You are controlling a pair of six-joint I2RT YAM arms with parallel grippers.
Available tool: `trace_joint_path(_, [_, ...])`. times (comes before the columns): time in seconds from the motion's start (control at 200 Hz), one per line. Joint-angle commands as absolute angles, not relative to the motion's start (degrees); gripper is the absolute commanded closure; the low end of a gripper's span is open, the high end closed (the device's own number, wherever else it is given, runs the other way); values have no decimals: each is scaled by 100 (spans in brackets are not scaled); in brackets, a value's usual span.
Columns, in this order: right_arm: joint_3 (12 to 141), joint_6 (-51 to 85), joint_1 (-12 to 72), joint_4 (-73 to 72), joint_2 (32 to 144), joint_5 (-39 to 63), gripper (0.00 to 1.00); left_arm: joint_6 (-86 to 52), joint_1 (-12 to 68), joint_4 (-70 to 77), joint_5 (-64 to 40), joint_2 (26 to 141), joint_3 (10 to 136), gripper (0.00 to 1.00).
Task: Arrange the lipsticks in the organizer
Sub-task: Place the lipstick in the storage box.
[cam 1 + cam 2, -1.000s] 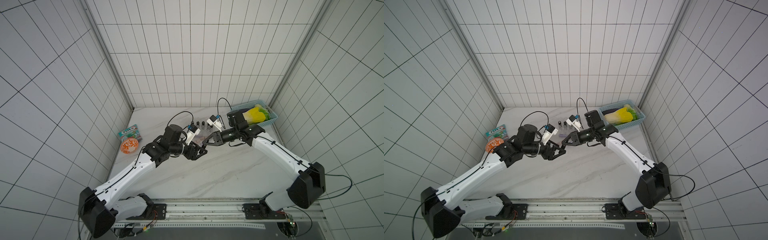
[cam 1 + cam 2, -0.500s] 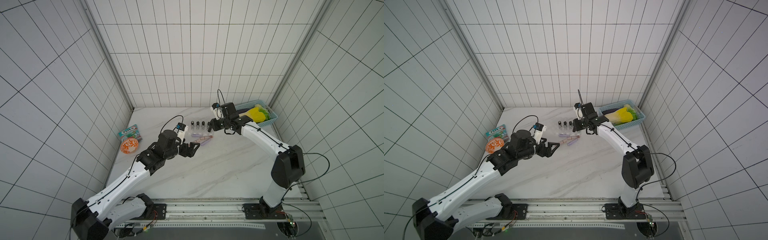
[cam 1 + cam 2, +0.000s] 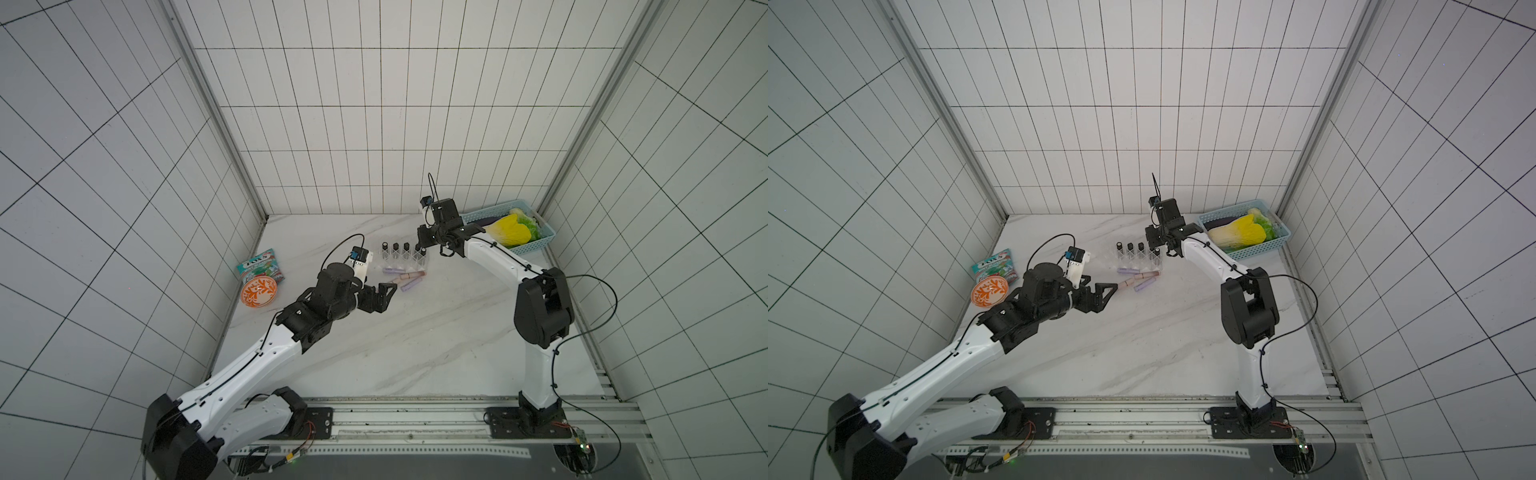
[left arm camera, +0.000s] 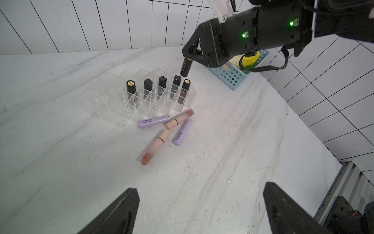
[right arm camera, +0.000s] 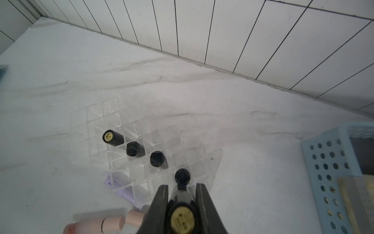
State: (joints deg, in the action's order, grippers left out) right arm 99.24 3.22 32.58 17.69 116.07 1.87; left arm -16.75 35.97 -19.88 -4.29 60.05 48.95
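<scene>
The black lipstick in my right gripper is above the organizer's filled end and would topple off if I opened now. I should keep holding it and lower it about 6 cm into a slot first, then let go.
The clear organizer stands mid-table with several black lipsticks upright in one row. My right gripper is shut on another black lipstick, gold end cap up, hanging just above the organizer's right end. Two lilac lipsticks and two pink ones lie loose in front of the organizer. My left gripper is open and empty, short of the loose tubes.
A light blue perforated basket with a yellow-green vegetable toy sits at the back right, close to my right arm. An orange patterned bowl and a snack packet lie at the left edge.
Both grippers met in front of the organizer a second ago. The right has swung back over the organizer's right end with the black lipstick; the left has drawn back and opened wider.
</scene>
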Motion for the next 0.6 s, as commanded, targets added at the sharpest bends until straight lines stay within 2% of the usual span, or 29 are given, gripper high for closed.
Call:
trace_joint_path(0.0, [10201, 359, 3226, 1668, 11831, 363, 87, -1650, 3568, -1753, -376, 5916, 4847, 6])
trace_joint_path(0.595, [10229, 545, 3234, 1710, 12129, 844, 87, -1681, 3489, -1690, -448, 5915, 4799, 6])
